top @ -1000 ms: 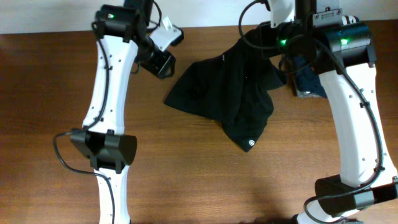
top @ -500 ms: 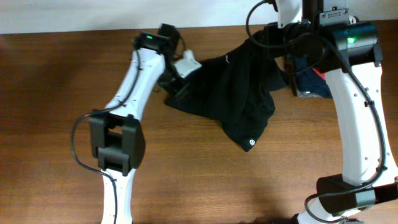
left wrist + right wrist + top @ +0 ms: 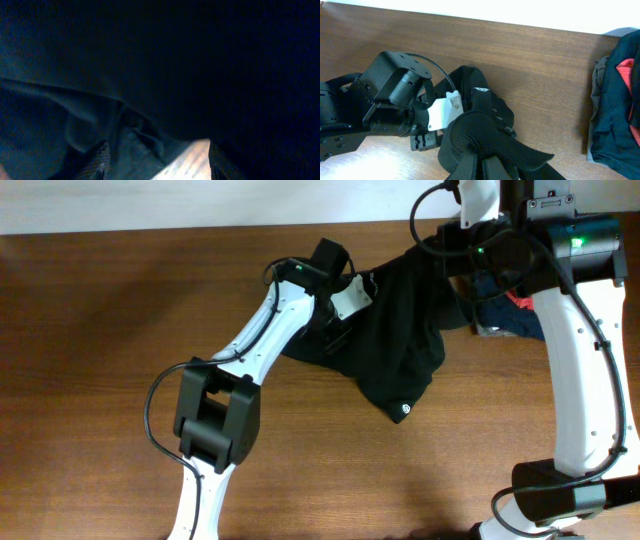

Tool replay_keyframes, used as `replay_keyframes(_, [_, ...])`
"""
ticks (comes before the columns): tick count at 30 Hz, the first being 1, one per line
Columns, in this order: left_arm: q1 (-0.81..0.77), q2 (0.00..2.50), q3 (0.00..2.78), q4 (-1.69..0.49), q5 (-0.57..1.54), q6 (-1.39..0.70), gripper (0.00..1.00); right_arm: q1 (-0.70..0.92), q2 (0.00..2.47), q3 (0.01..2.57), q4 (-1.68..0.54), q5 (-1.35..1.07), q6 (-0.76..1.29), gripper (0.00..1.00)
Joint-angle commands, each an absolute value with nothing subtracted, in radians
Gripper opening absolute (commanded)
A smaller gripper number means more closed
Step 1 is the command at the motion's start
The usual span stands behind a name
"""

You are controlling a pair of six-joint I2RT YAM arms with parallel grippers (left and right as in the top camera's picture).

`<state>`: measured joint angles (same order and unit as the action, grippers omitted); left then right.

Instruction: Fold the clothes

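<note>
I need to take hold of the black polo shirt point(image 3: 400, 330) next with my left gripper by its edge point(image 3: 308, 354) opposite my right gripper's hold, to spread the shirt open for folding.
The black polo shirt point(image 3: 400, 330) lies crumpled at the back middle of the table, its small white logo point(image 3: 404, 411) on the front corner. My right gripper point(image 3: 492, 167) is shut on a bunched part of the shirt point(image 3: 480, 130) and holds its back right part raised, under the arm in the overhead view point(image 3: 455, 265). My left gripper point(image 3: 335, 332) is at the shirt's left edge, also seen in the right wrist view point(image 3: 422, 142). In the left wrist view its fingers point(image 3: 157, 162) are partly open, with dark fabric point(image 3: 160, 75) filling the view and folds lying between them.
A pile of navy and red garments point(image 3: 505, 305) sits at the back right, just right of the shirt; it also shows in the right wrist view point(image 3: 617, 100). The table's back edge point(image 3: 150, 228) meets a white wall.
My left arm has swung right from the back left of the table onto the shirt's left edge. My right gripper has drifted slightly right, still holding the shirt.
</note>
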<state>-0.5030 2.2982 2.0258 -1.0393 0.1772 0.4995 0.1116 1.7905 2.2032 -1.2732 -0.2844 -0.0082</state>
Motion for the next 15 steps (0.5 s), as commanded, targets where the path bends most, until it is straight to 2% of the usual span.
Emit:
replay_keyframes(1, [-0.503, 2.294, 1.988, -1.008, 0.079, 0.423, 0.63, 0.103, 1.783, 2.229, -1.279, -0.276, -0.018, 0.04])
replay_keyframes(3, [-0.503, 2.295, 1.967, -0.987, 0.078, 0.406, 0.62, 0.103, 1.783, 2.229, -1.280, -0.276, -0.019, 0.04])
replay_keyframes(5, [-0.503, 2.295, 1.948, -0.969, 0.073, 0.384, 0.57, 0.103, 1.783, 2.229, -1.279, -0.276, -0.018, 0.04])
replay_keyframes(8, [-0.504, 2.295, 1.915, -0.957, 0.043, 0.298, 0.56, 0.103, 1.783, 2.229, -1.279, -0.276, -0.018, 0.04])
replay_keyframes(13, [-0.504, 2.295, 1.908, -0.961, -0.001, 0.186, 0.46, 0.103, 1.783, 2.229, -1.280, -0.275, -0.018, 0.04])
replay_keyframes(15, [-0.504, 2.295, 1.908, -0.971, 0.001, 0.168, 0.46, 0.103, 1.783, 2.229, -1.280, -0.275, -0.018, 0.04])
